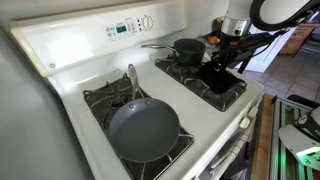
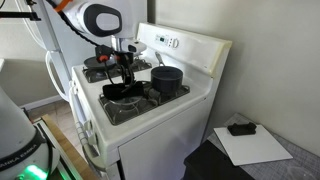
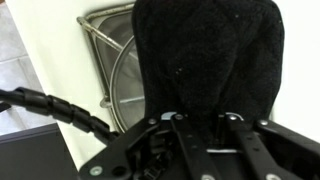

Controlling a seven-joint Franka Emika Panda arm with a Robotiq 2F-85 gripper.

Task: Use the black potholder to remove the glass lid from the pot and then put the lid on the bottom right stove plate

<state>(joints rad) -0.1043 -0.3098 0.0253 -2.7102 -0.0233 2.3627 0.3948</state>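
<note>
The potholder hangs low and drapes over the glass lid's rim, so it is time for my gripper to release the black potholder (image 1: pixel 217 76) now.
My gripper (image 1: pixel 222 62) (image 2: pixel 124 72) hangs over the bottom right stove plate (image 1: pixel 230 98) (image 2: pixel 113 108), shut on the black potholder (image 1: pixel 217 76) (image 2: pixel 124 90). In the wrist view the potholder (image 3: pixel 205 50) bunches between the jaws of the gripper (image 3: pixel 199 116) and drapes downward. Under it shows part of a round clear rim, the glass lid (image 3: pixel 128 85), above the grate (image 3: pixel 95 28). Whether the lid rests on the grate I cannot tell. The pot (image 1: pixel 188 48) (image 2: pixel 166 78) stands on the burner behind, its handle pointing left in an exterior view.
A grey frying pan (image 1: pixel 145 130) fills the front left burner. The control panel (image 1: pixel 125 27) rises at the stove's back. In an exterior view a white sheet with a black object (image 2: pixel 240 128) lies beside the stove.
</note>
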